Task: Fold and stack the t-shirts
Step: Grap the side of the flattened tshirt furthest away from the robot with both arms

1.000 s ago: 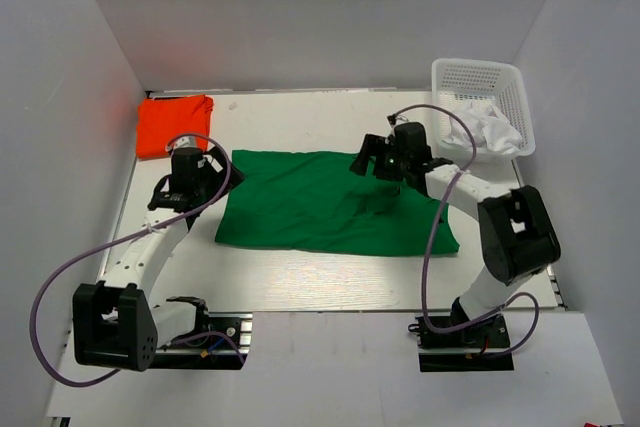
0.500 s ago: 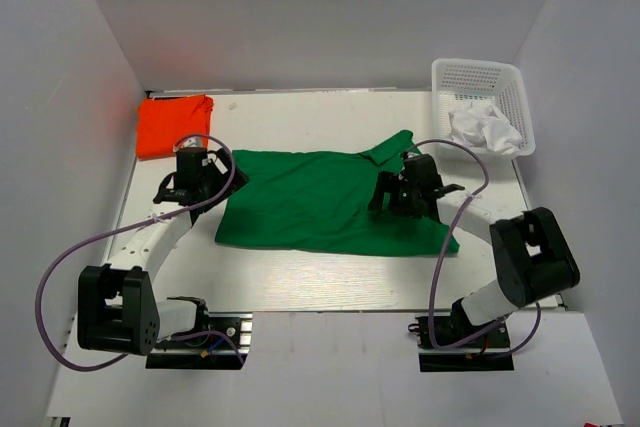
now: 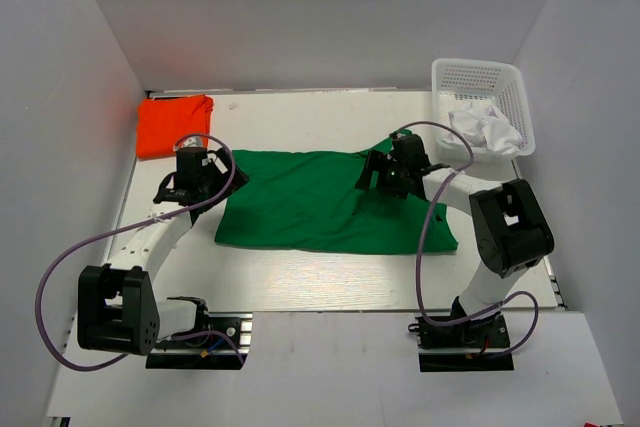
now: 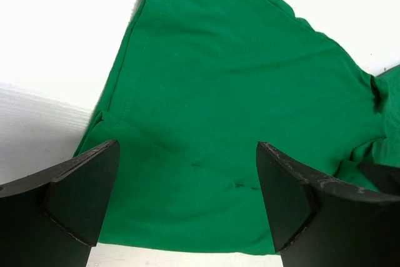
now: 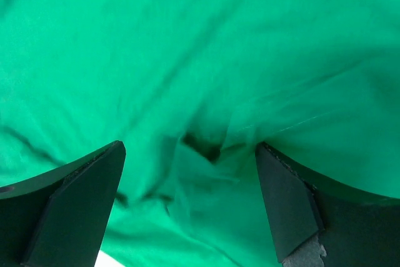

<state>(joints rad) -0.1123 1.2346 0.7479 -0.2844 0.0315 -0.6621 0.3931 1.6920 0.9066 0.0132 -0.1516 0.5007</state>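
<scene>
My left gripper will next grab the green t-shirt's far corner nearest the orange-red t-shirt (image 3: pixel 174 125), so the green t-shirt's far edge can fold toward my base.
The green t-shirt (image 3: pixel 320 202) lies spread across the middle of the table, with a rumpled fold near its back right corner. The orange-red t-shirt (image 3: pixel 174 125) lies folded at the back left. My left gripper (image 3: pixel 205 175) is open and empty, just off the green shirt's left edge; in the left wrist view the left gripper (image 4: pixel 187 207) has the green shirt (image 4: pixel 237 92) below and ahead of it. My right gripper (image 3: pixel 380 175) is open low over the rumpled part; in the right wrist view the right gripper (image 5: pixel 190 201) straddles a bunched fold of the green shirt (image 5: pixel 206 154) without pinching it.
A white mesh basket (image 3: pixel 478 67) stands at the back right with crumpled white cloth (image 3: pixel 485 129) in it. White walls enclose the table on the left, back and right. Purple cables loop beside both arms.
The right gripper came down onto the shirt's right side, a green flap stuck out behind it, then the gripper shifted back and left and the flap stayed out. The left gripper edged slightly right.
</scene>
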